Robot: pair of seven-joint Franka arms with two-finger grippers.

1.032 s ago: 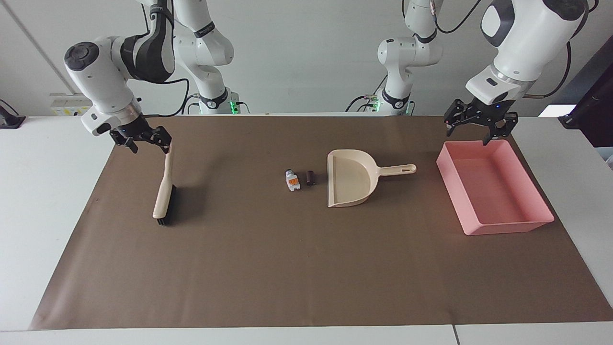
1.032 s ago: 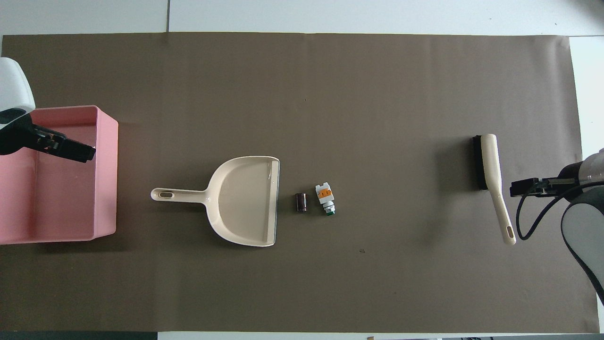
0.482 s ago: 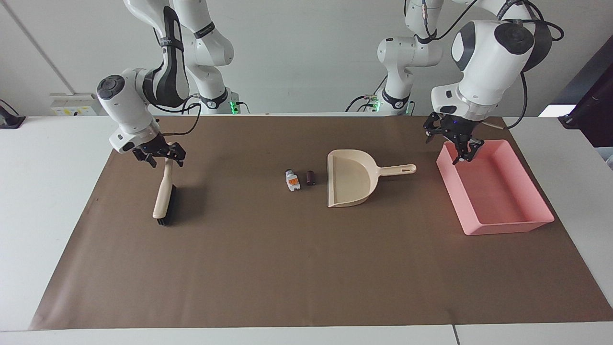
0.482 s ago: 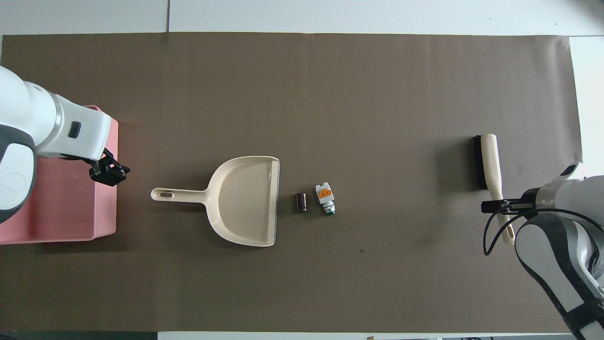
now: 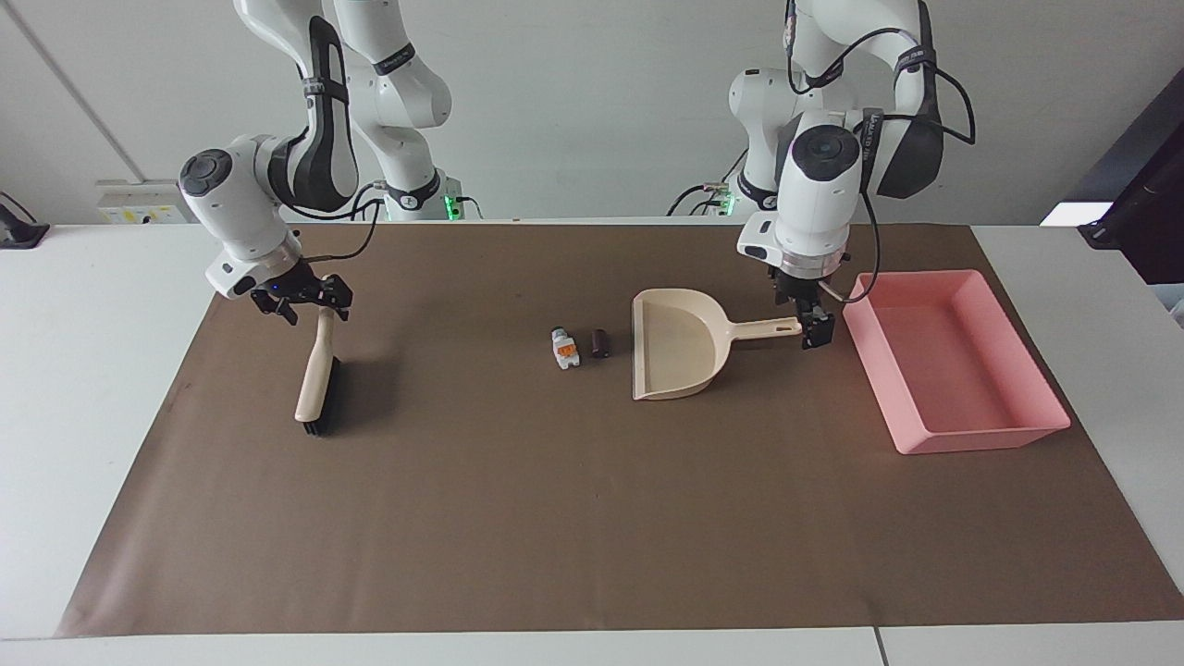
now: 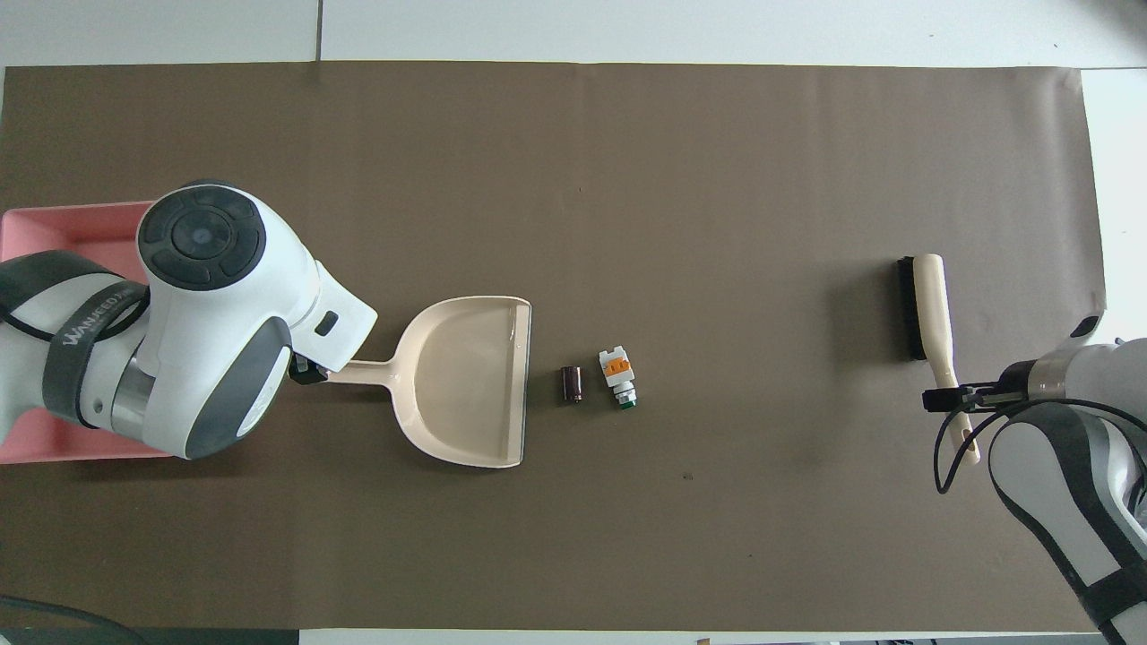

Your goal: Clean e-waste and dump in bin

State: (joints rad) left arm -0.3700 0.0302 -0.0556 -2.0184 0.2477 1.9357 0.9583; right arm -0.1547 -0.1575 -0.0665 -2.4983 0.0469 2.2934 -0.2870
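Note:
My right gripper's fingers are reaching low across the brush handle [image 6: 944, 371]. My right gripper needs to close on the handle.
The e-waste lies mid-mat: a white blocky piece [image 5: 564, 349] [image 6: 618, 378] with an orange mark, and a dark cylinder [image 5: 599, 343] [image 6: 572, 383] between it and the mouth of the beige dustpan [image 5: 675, 356] [image 6: 466, 381]. The pink bin [image 5: 980, 435] [image 6: 54, 217] stands at the left arm's end. My left gripper [image 5: 807, 324] [image 6: 305, 371] is open, low at the tip of the dustpan's handle; whether it touches is unclear. My right gripper [image 5: 303, 302] [image 6: 950, 399] hangs open just over the handle end of the brush [image 5: 317, 375] [image 6: 927, 309].
A brown mat [image 5: 555, 518] covers most of the white table. In the overhead view the left arm's wrist hides much of the bin and the end of the dustpan's handle. Both arm bases stand at the robots' edge.
My left gripper has swung from over the bin's near corner down to the tip of the dustpan's handle. The right gripper has shifted a little over the brush handle. Nothing on the mat has moved.

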